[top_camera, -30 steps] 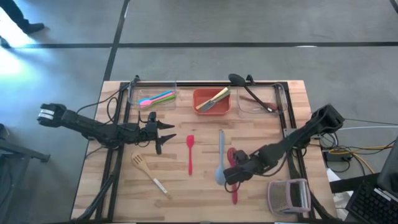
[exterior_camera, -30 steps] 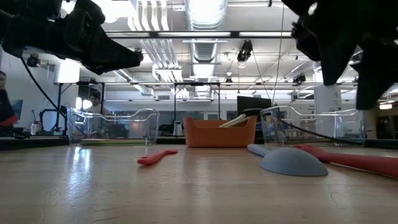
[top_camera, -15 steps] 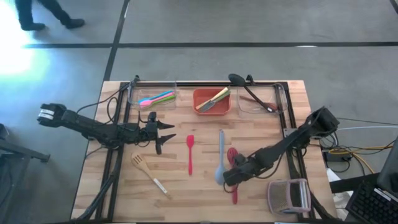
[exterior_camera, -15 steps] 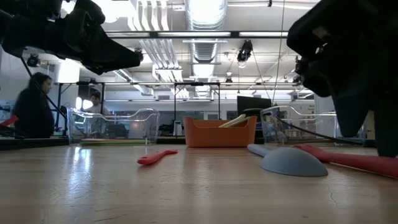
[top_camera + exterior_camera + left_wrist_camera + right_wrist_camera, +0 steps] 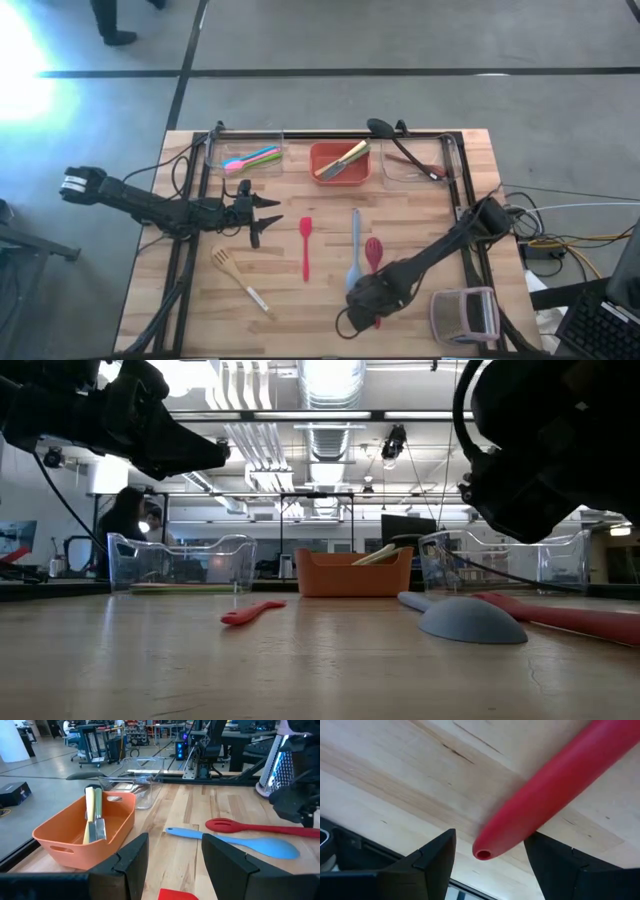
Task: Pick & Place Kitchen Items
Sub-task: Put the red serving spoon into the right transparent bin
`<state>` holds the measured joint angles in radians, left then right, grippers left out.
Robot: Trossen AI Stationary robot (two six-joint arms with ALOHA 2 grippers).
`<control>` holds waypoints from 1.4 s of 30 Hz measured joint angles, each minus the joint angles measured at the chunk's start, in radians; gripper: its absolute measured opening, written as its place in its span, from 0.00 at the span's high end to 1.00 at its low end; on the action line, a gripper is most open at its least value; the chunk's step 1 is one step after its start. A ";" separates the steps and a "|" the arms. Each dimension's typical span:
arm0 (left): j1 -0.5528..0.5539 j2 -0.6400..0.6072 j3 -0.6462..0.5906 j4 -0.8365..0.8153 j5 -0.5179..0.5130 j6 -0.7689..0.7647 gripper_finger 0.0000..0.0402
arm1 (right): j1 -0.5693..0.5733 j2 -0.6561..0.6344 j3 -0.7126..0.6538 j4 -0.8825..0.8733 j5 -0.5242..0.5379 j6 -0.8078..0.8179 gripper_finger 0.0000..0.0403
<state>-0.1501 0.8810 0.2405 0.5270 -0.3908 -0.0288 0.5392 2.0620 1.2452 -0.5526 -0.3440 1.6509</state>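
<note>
I should next take hold of the red slotted spoon by its handle with my right gripper, so that I can put it in the clear bin.
A red slotted spoon lies flat on the wooden table, right of centre, with its handle toward the near edge. My right gripper is open low over the handle's free end. Its fingers stand on either side of that end; I cannot tell whether they touch it. A grey-blue spoon lies just left of the red one, and a red spatula and a wooden spatula lie farther left. My left gripper is open and empty above the table's left half.
An orange bin holding pale utensils stands at the far edge. Clear bins flank it: the left one holds pink, green and blue utensils, the right one a black ladle. A metal grater lies near the right front corner.
My right gripper has moved toward the table's near edge and a little left, along the red slotted spoon from its head to the handle's free end. The spoon's head now shows uncovered. The spoon has stayed on the table.
</note>
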 joint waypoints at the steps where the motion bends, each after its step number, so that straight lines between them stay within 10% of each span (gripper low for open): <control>1: 0.000 0.000 0.000 0.000 0.000 0.000 0.54 | 0.000 0.012 0.013 -0.015 -0.004 -0.002 0.42; 34: 0.000 -0.001 0.000 -0.005 0.000 -0.001 0.54 | -0.019 0.002 0.049 -0.271 0.277 -0.049 0.54; 42: 0.000 -0.001 0.000 -0.005 0.000 -0.001 0.54 | -0.025 0.002 0.049 -0.299 0.236 -0.148 0.75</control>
<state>-0.1501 0.8803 0.2405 0.5220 -0.3908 -0.0296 0.5140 2.0640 1.2942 -0.8515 -0.1077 1.5032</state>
